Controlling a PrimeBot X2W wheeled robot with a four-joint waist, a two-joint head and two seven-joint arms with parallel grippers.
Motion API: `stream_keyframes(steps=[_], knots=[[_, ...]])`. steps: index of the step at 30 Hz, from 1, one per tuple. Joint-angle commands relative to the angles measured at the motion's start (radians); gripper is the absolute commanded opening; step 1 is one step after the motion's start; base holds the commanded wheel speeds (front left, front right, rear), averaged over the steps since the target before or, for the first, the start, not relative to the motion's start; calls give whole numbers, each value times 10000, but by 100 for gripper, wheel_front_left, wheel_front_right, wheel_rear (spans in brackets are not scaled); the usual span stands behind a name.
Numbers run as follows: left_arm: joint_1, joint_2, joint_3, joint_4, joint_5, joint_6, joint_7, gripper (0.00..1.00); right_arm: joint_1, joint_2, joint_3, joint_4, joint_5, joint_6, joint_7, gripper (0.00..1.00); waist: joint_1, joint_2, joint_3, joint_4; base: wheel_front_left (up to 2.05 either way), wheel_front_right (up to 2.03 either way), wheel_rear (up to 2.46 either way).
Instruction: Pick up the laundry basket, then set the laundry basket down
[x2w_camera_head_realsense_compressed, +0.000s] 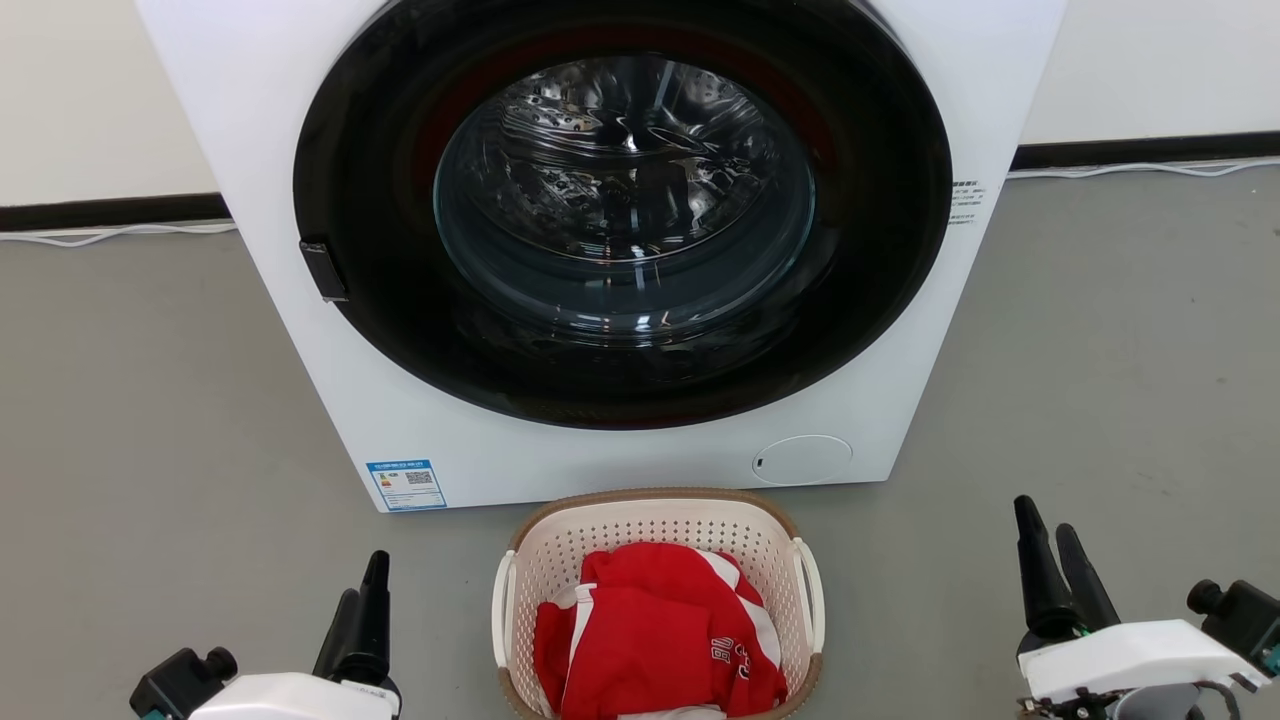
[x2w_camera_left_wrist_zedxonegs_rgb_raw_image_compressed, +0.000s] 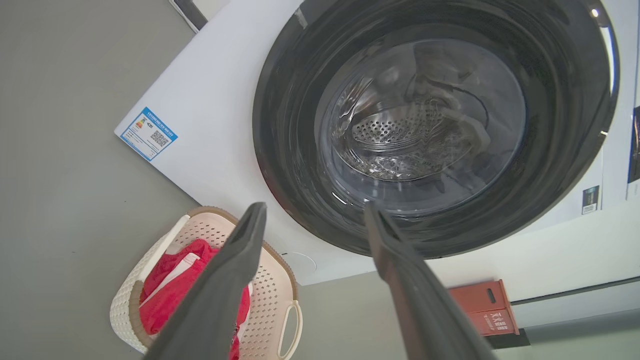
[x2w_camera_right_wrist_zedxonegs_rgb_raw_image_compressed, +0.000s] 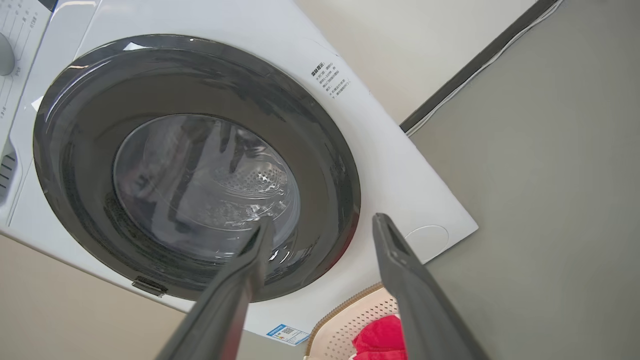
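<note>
My right gripper grabs the laundry basket by its narrow loop handle (x2w_camera_head_realsense_compressed: 812, 595) beside the garment's lettering next to pick it up, since its body is wider than my fingers.
The laundry basket (x2w_camera_head_realsense_compressed: 655, 520) is cream-white with a brown woven-look rim and white loop handles. It sits on the grey floor just in front of the washing machine and holds a red and white garment (x2w_camera_head_realsense_compressed: 655, 630). My left gripper (x2w_camera_head_realsense_compressed: 362, 590) stands open to the basket's left, apart from it. To the basket's right, also clear of it, my right gripper (x2w_camera_head_realsense_compressed: 1048, 525) is open. The left wrist view has the basket (x2w_camera_left_wrist_zedxonegs_rgb_raw_image_compressed: 272, 292) at lower left behind my left gripper (x2w_camera_left_wrist_zedxonegs_rgb_raw_image_compressed: 314, 210). In the right wrist view the basket (x2w_camera_right_wrist_zedxonegs_rgb_raw_image_compressed: 350, 320) lies between the fingers of my right gripper (x2w_camera_right_wrist_zedxonegs_rgb_raw_image_compressed: 322, 222).
A white front-loading washing machine (x2w_camera_head_realsense_compressed: 440, 440) with a round dark door (x2w_camera_head_realsense_compressed: 620, 210), shut, stands right behind the basket. Grey floor (x2w_camera_head_realsense_compressed: 1100, 350) stretches to both sides. A pale wall with a dark baseboard and a white cable runs behind. A red box (x2w_camera_left_wrist_zedxonegs_rgb_raw_image_compressed: 482, 307) sits by the machine.
</note>
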Motion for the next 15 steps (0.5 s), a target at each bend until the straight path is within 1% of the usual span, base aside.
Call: stream_keyframes(steps=[1, 15], knots=[[-464, 96, 149, -287, 296, -86, -134, 100, -382, -170, 132, -208, -338, 78, -151, 100, -1, 0, -1, 2, 0, 0, 0], [-374, 114, 249, -447, 2779, -101, -551, 100, -540, -416, 261, 352, -2614, 97, -564, 100, -1, 0, -31, -1, 0, 0, 0]])
